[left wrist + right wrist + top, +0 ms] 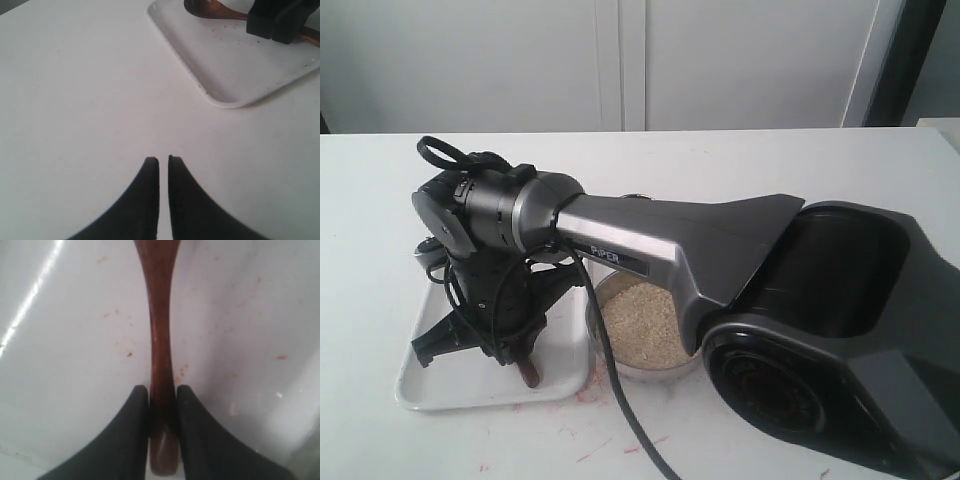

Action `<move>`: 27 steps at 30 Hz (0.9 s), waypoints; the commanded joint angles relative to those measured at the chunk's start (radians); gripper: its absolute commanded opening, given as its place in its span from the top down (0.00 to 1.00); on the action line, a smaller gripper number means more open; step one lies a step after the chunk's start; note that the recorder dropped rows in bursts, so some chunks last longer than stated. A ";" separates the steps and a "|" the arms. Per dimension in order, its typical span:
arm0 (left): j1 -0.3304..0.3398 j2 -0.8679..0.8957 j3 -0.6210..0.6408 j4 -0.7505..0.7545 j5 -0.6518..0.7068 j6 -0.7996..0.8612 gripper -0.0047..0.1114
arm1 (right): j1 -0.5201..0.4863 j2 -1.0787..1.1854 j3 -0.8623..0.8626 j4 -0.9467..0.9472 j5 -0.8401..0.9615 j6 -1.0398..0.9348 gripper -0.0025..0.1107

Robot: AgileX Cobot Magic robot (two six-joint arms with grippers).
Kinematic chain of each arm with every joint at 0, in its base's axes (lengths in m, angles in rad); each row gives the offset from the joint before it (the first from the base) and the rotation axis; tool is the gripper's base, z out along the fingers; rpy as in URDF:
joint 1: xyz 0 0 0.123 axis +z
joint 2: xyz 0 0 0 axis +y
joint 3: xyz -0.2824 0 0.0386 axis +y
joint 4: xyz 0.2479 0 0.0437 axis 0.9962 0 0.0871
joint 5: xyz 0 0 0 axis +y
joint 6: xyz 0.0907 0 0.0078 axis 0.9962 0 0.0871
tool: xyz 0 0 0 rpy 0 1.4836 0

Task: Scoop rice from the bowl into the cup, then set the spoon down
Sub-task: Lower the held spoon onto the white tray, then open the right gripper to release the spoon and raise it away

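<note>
My right gripper should open now, because in the right wrist view the spoon's handle (161,347) is low over the white tray, inside the tray's rim.
The dark wooden spoon (160,315) lies lengthwise over the white tray (75,365), and my right gripper (162,388) is shut on its handle close to the end. In the exterior view the right arm reaches across to the left, with the right gripper (517,345) pointing down onto the tray (450,385) and the spoon's handle end (528,373) poking out below it. The steel bowl (620,365) holding pale rice (640,320) sits just right of the tray, partly under the arm. The cup is hidden. My left gripper (163,159) is shut and empty over bare table.
The left wrist view shows the tray's corner (235,75), the spoon's head (215,9) resting low on it, and the right gripper's fingers (277,20). The right arm's black base (840,330) fills the near right. Reddish smears mark the table in front of the tray.
</note>
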 commanded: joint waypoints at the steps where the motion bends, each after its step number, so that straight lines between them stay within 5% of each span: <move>1: -0.004 0.007 0.009 0.000 0.041 -0.006 0.84 | -0.003 -0.001 -0.003 -0.006 -0.005 -0.012 0.90; 11: -0.004 0.007 0.009 0.000 0.041 -0.006 0.84 | -0.003 -0.001 -0.003 -0.004 -0.005 -0.010 0.61; 27: -0.004 0.007 0.009 0.000 0.041 -0.006 0.84 | -0.003 -0.178 -0.003 -0.002 -0.142 0.007 0.61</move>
